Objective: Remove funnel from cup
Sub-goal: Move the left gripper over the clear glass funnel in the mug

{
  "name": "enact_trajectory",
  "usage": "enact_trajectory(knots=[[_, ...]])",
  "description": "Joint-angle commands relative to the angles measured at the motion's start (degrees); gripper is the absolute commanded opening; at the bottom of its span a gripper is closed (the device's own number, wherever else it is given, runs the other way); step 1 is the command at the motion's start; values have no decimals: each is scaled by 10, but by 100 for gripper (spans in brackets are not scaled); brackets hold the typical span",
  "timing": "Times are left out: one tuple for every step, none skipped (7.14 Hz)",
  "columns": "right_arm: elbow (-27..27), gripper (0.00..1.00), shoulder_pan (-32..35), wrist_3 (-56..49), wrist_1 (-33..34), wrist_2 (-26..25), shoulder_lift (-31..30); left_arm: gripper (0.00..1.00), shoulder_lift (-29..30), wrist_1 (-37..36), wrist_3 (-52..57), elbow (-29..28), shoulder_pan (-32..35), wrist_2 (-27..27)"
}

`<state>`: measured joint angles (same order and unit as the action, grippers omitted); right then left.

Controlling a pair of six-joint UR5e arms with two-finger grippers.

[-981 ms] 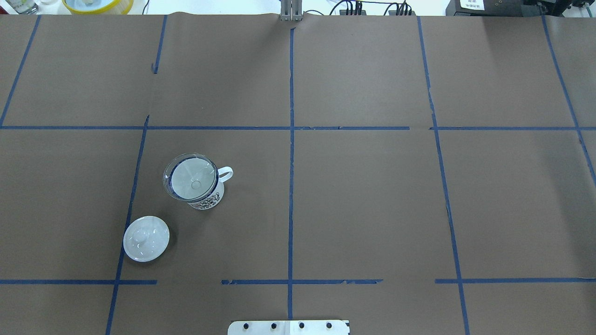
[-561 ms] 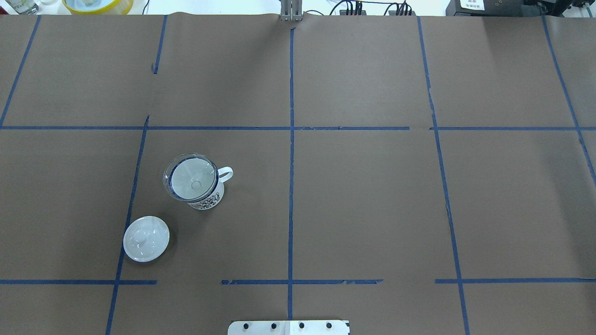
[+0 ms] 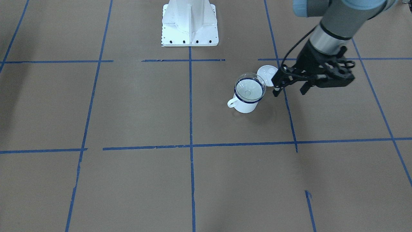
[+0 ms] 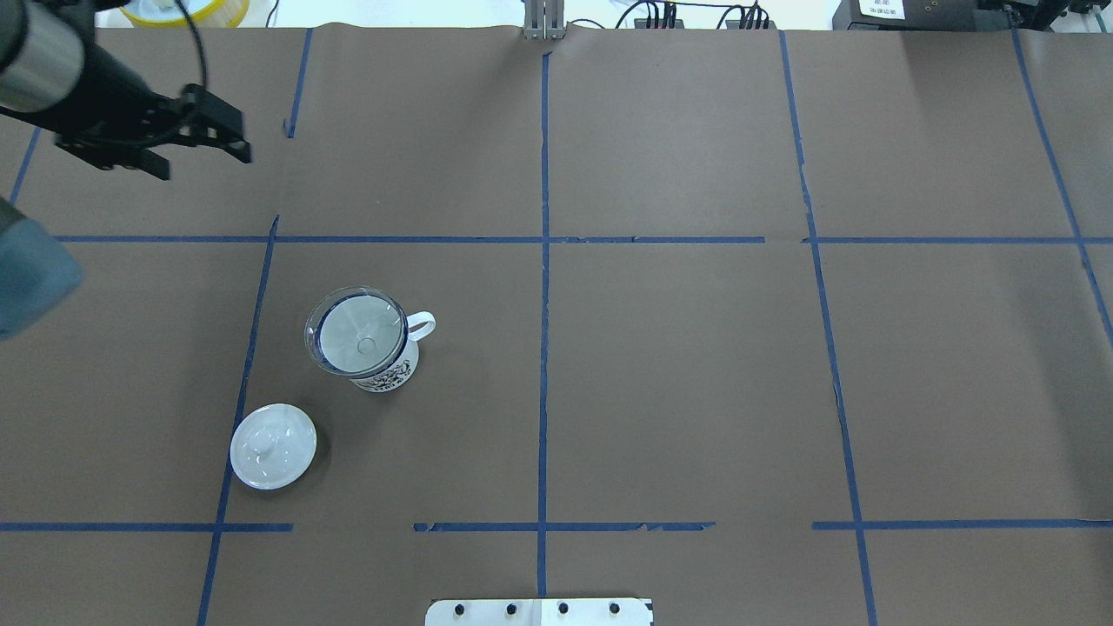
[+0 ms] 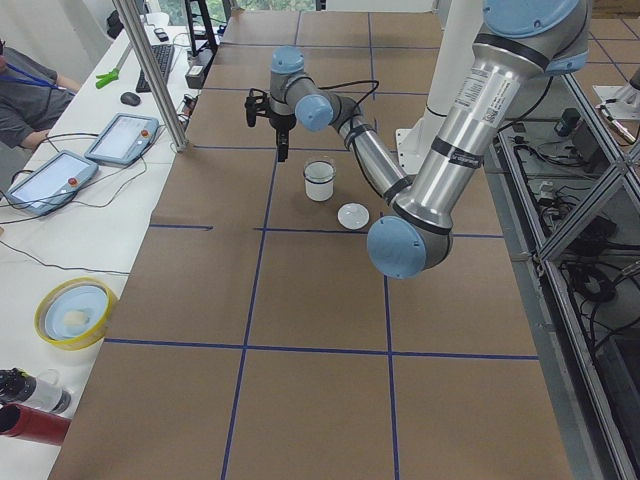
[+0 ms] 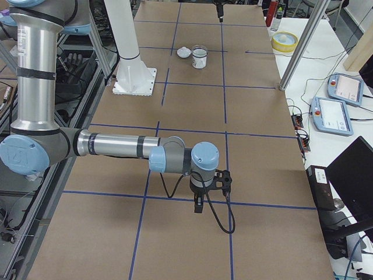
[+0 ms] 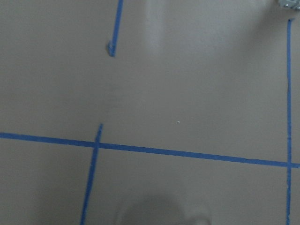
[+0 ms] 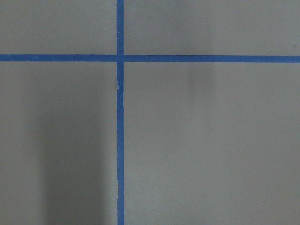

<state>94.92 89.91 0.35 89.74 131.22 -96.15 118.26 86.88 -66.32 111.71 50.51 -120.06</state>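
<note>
My left gripper is to grab the funnel by its wide rim (image 3: 265,83) next and remove it, because the funnel's spout sits down inside the mug (image 3: 246,106).
The clear funnel (image 4: 356,333) sits in the white mug (image 4: 389,372), which has a dark blue rim and its handle towards the table's middle. They stand left of centre and also show in the front view, funnel (image 3: 249,87) in mug (image 3: 246,106). My left gripper (image 4: 202,163) is open and empty. It hangs high above the table, beyond and to the left of the mug, and shows in the front view (image 3: 289,92) beside the funnel's rim, apart from it. My right gripper (image 6: 198,207) shows only in the right side view, far from the mug; it is open and empty.
A white round knobbed lid (image 4: 273,445) lies on the brown paper near the mug, on the robot's side. A yellow bowl (image 4: 183,9) stands off the far left edge. The robot's white base (image 3: 190,22) is at the near middle. Blue tape lines cross the table.
My left arm and open gripper have come into the overhead view at the upper left, where nothing showed before. The mug, funnel and lid have not moved.
</note>
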Motion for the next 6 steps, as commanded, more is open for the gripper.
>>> enact_trajectory(knots=[[0, 100, 0, 0, 0, 0, 0, 100, 43, -12, -54, -44, -76, 40], [0, 100, 0, 0, 0, 0, 0, 100, 50, -12, -54, -63, -98, 41], [0, 100, 0, 0, 0, 0, 0, 100, 49, -12, -54, -69, -111, 41], [0, 100, 0, 0, 0, 0, 0, 100, 50, -12, -54, -82, -129, 41], [0, 100, 0, 0, 0, 0, 0, 100, 50, -11, -54, -85, -137, 41], [0, 100, 0, 0, 0, 0, 0, 100, 50, -10, -54, -90, -145, 41]])
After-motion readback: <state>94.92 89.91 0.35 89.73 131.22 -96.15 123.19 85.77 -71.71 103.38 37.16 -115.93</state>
